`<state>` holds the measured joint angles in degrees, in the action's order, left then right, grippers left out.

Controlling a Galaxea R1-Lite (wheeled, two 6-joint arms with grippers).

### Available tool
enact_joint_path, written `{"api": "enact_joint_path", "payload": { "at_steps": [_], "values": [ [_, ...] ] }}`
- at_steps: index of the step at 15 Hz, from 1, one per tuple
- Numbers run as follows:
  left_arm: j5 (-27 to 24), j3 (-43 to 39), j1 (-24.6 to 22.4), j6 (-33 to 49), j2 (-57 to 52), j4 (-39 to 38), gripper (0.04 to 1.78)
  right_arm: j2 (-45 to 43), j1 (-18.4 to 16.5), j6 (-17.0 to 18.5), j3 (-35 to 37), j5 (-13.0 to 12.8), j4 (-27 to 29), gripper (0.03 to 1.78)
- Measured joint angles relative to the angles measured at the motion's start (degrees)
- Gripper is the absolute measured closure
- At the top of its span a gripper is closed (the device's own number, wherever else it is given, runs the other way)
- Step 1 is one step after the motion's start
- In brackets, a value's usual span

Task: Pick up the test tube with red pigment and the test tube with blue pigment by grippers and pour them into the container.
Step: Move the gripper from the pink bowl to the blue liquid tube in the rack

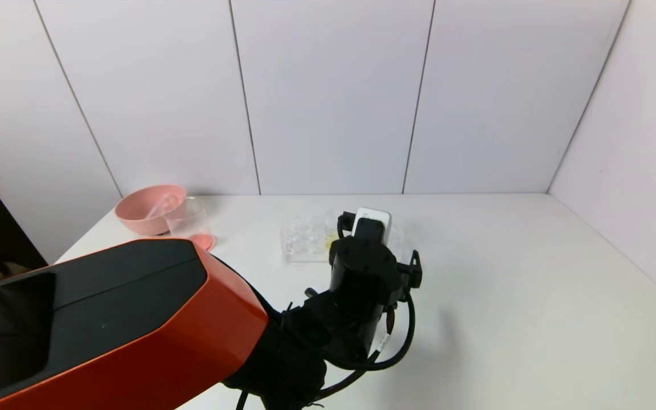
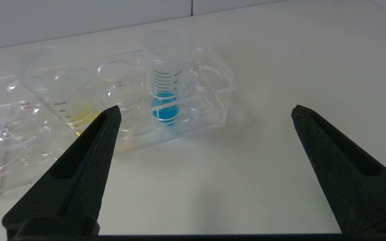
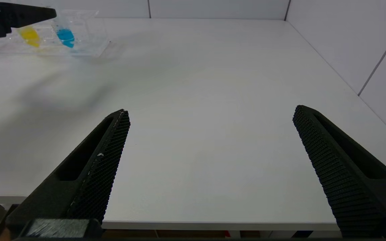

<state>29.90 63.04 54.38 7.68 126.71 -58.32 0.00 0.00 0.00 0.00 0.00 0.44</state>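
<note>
My left gripper grabs the blue test tube's upper part above the rack next for pouring, since the rack (image 2: 209,100) surrounds the test tube's lower half.
The test tube with blue pigment (image 2: 165,83) stands upright in the clear tube rack (image 2: 209,100), blue liquid at its bottom. It also shows in the right wrist view (image 3: 65,36). My left gripper (image 2: 205,112) is open and empty, low over the table just short of the rack, with the blue tube ahead towards one finger. In the head view the left arm's forearm and wrist (image 1: 365,262) show, the wrist at the rack (image 1: 304,242). The container (image 1: 188,223), a clear beaker, stands at the far left with red liquid at its bottom. The red tube is not clearly visible. My right gripper (image 3: 209,113) is open and empty over the table's front edge.
A yellow-liquid tube (image 2: 57,92) stands in the same rack, beside the blue one. A pink bowl (image 1: 144,209) sits behind the beaker at the far left. White walls close the table at the back and right.
</note>
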Motion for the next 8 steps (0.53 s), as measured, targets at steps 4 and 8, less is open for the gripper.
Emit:
{"api": "enact_joint_path", "payload": {
  "at_steps": [4,8],
  "values": [
    [1.12,2.12,-1.02,-0.05,1.38,0.05,0.04,0.00,0.00,0.00,0.00,0.00,0.00,0.04],
    [1.12,4.24,-1.85,-0.09,2.17,0.59,0.04,0.00,0.00,0.00,0.00,0.00,0.00,0.04]
  ]
}}
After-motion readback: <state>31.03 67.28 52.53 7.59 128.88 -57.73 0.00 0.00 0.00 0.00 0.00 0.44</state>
